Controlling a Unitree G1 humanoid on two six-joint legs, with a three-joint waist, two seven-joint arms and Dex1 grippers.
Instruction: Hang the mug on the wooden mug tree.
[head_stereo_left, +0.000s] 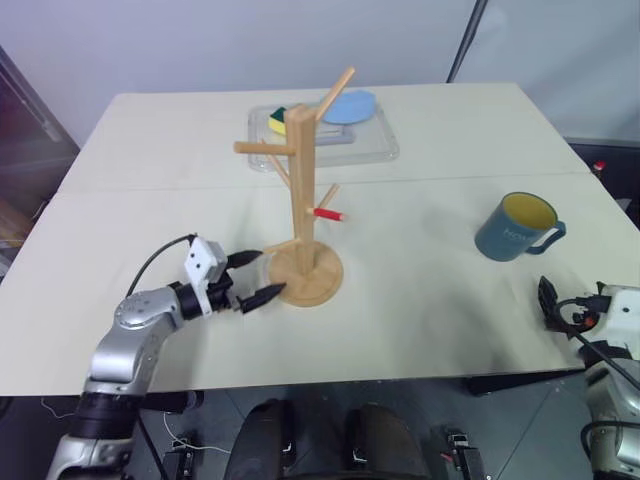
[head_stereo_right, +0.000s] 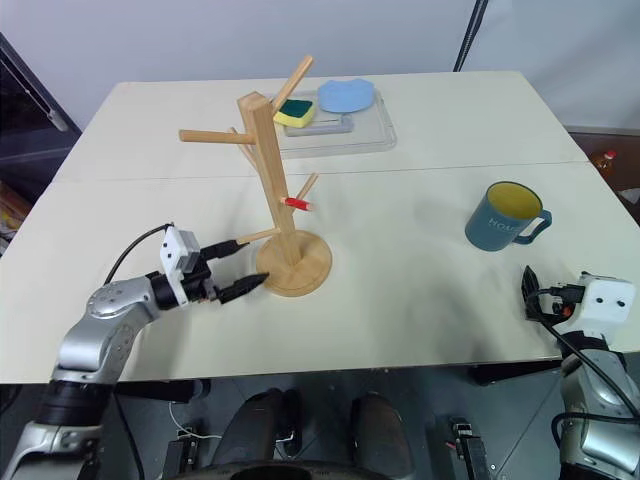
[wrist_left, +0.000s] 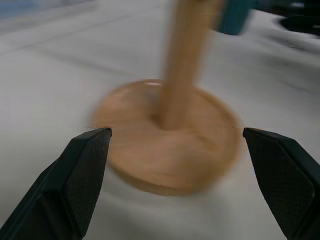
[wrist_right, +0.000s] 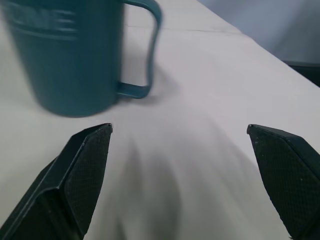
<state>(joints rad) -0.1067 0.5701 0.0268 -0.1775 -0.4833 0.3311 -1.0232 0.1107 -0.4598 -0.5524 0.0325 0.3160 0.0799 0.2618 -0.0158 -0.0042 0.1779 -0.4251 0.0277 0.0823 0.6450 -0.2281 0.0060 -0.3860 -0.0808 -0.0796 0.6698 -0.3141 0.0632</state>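
My right gripper should grab the mug by its loop handle (head_stereo_left: 553, 238) next. Then it can hang the mug on the wooden tree (head_stereo_left: 303, 190).
The dark blue mug (head_stereo_left: 515, 227) with a yellow inside stands upright at the table's right, its handle turned to the right. The wooden mug tree (head_stereo_left: 303, 190) stands near the middle on its round base (wrist_left: 170, 150), with a red-tipped peg (head_stereo_left: 328, 213) partway up. My left gripper (head_stereo_left: 265, 275) is open just left of the base, its fingers pointing at the base rim with nothing between them. My right gripper (head_stereo_right: 530, 295) is open near the table's front right edge, short of the mug (wrist_right: 70, 55) and apart from it.
A clear tray (head_stereo_left: 375, 150) sits at the back behind the tree, holding a yellow-green sponge (head_stereo_left: 277, 120) and a light blue item (head_stereo_left: 350, 105). A seam (head_stereo_left: 450, 180) runs across the white table. The front edge lies close under both grippers.
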